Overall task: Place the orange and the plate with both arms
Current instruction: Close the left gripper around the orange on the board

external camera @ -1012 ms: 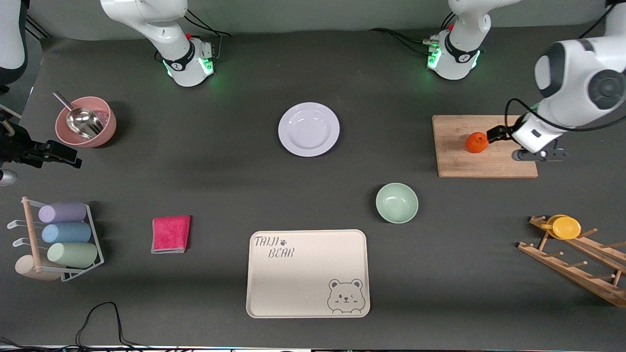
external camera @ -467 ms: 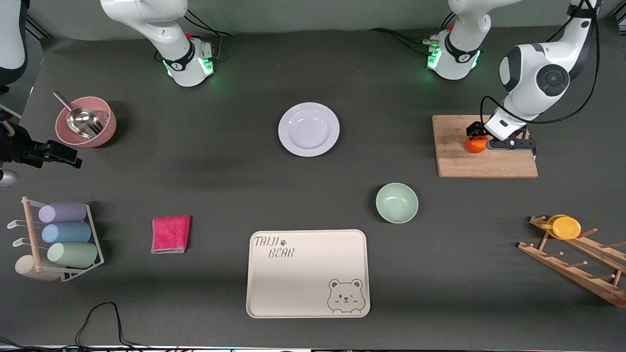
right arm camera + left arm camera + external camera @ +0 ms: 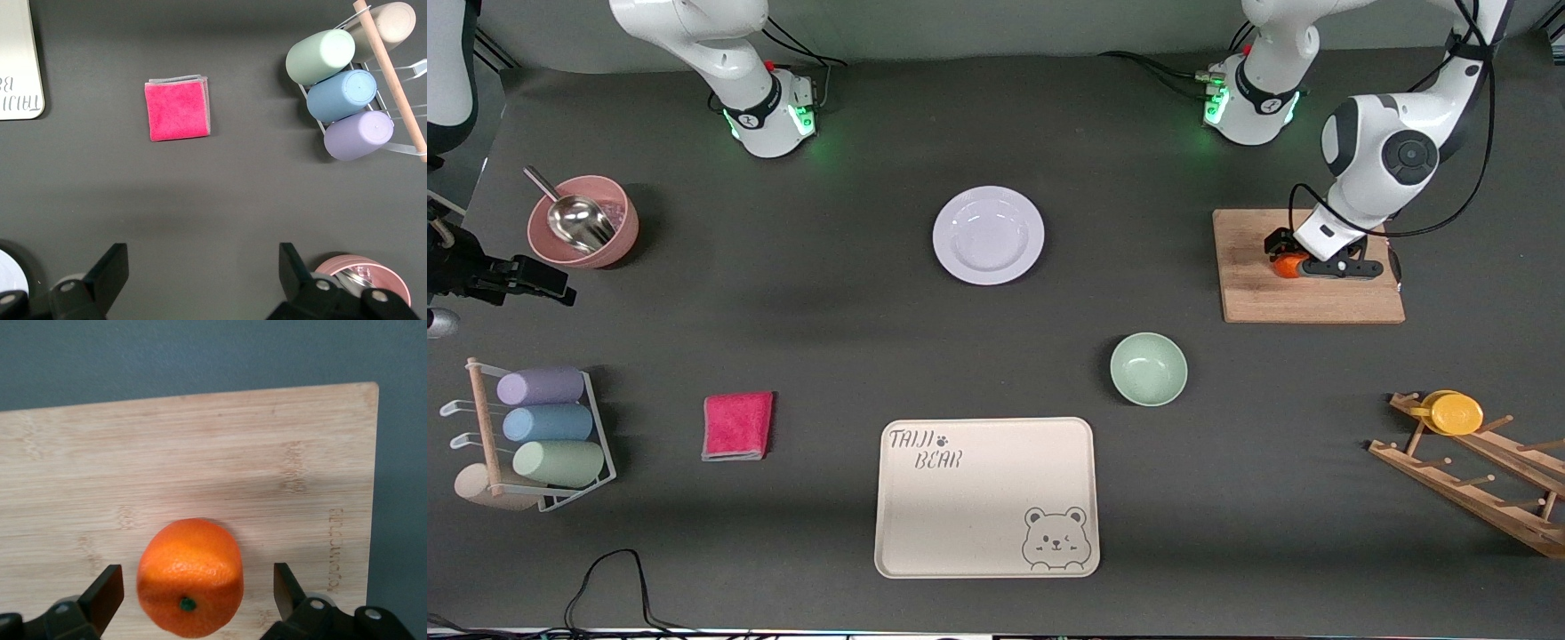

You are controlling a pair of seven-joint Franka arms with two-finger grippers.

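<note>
My left gripper picks up the orange by its round sides next, to place the orange (image 3: 1286, 266) on the plate (image 3: 988, 235).
The orange (image 3: 1286, 266) lies on a wooden cutting board (image 3: 1254, 298) toward the left arm's end of the table. My left gripper (image 3: 1294, 258) is down over it and open. In the left wrist view the orange (image 3: 190, 577) sits between the two black fingertips (image 3: 107, 593), with a gap on each side, and my left gripper (image 3: 199, 587) is not touching it. The lavender-white plate (image 3: 988, 235) lies bare at mid-table, near the bases. My right gripper (image 3: 200, 270) is open and empty, high over the table; it is at the left edge of the front view.
A mint-green bowl (image 3: 1148, 369) and the cream bear tray (image 3: 985, 498) lie nearer the front camera. A pink cloth (image 3: 737, 426), a cup rack (image 3: 534, 436) and a pink bowl with a scoop (image 3: 583, 220) are toward the right arm's end. A wooden rack holds a yellow cup (image 3: 1456, 413).
My left arm has swung in over the cutting board and come down, so its open gripper now straddles the orange. The right arm has not visibly moved.
</note>
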